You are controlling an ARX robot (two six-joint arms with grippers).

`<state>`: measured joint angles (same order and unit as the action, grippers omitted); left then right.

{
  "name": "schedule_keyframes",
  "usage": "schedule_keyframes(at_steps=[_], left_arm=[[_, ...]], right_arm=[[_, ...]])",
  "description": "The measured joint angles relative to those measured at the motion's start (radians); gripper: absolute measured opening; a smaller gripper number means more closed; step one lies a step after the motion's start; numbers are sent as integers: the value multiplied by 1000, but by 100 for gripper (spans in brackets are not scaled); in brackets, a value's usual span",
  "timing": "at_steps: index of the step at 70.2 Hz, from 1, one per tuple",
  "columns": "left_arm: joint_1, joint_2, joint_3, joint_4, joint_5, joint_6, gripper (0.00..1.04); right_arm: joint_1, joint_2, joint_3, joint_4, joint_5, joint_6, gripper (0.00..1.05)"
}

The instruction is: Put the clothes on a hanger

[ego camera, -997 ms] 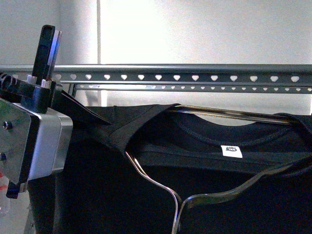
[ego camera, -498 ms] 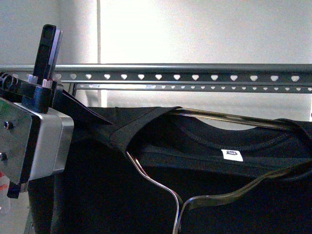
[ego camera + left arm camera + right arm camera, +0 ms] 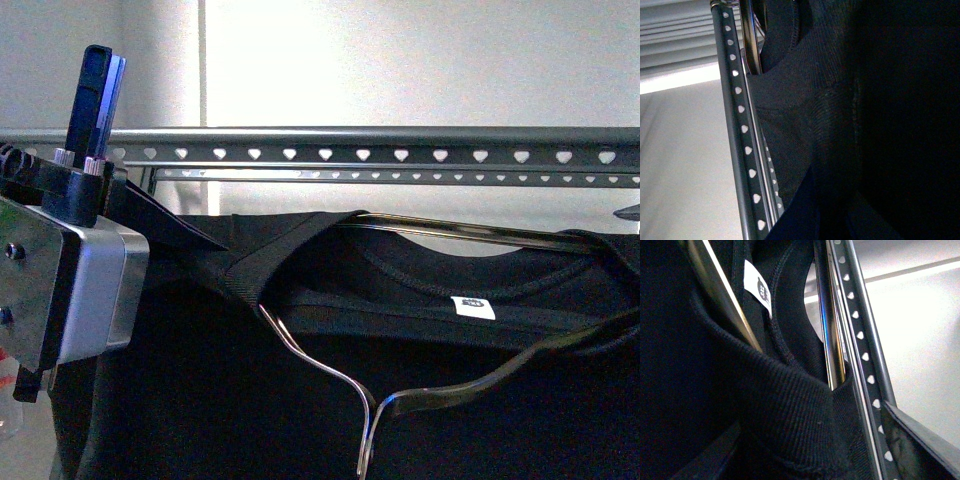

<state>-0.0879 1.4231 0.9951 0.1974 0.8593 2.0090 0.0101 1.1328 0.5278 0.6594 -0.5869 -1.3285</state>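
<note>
The robot's right gripper should next grab the black T-shirt by its shoulder (image 3: 615,258), so that the chrome hanger (image 3: 480,232) already inside it can be carried to the rack's rail with the shirt on.
The black T-shirt (image 3: 300,400) hangs just in front of a dark-grey rack whose rails (image 3: 400,155) are punched with heart-shaped holes. Its white neck label (image 3: 472,307) shows inside the collar; the print is visible. A chrome wire frame (image 3: 330,365) runs through the neck opening. My left gripper (image 3: 205,240) is shut on the T-shirt's shoulder at the left. In the left wrist view the cloth (image 3: 805,125) lies beside the rail (image 3: 740,130). My right gripper (image 3: 820,445) is open, with the ribbed collar (image 3: 790,405) between its jaws, next to the rail (image 3: 865,355).
A second, thinner punched rail (image 3: 400,179) runs behind and below the top one. A pale wall and a bright vertical strip of light (image 3: 400,60) lie behind the rack. A chrome bar (image 3: 827,320) stands between collar and rail in the right wrist view.
The T-shirt's collar and label have dipped and come back up a little. My left gripper has risen slightly. A dark tip now shows at the right edge.
</note>
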Motion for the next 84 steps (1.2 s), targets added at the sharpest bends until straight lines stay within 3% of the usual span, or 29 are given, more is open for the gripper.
schedule_keyframes(at_steps=[18, 26, 43, 48, 60, 84], left_arm=[[0, 0, 0, 0, 2, -2, 5], [0, 0, 0, 2, 11, -7, 22], [-1, 0, 0, 5, 11, -7, 58], [-1, 0, 0, 5, 11, -7, 74], [-1, 0, 0, 5, 11, -7, 99], [0, -1, 0, 5, 11, -7, 98]], right_arm=[[-19, 3, 8, 13, -30, 33, 25], [-40, 8, 8, 29, -55, 36, 11], [-74, 22, 31, 3, -80, 59, 4], [-79, 24, 50, -65, -84, 58, 4], [-85, 47, 65, -171, -86, 35, 4], [-149, 188, 121, -377, -25, 13, 4]])
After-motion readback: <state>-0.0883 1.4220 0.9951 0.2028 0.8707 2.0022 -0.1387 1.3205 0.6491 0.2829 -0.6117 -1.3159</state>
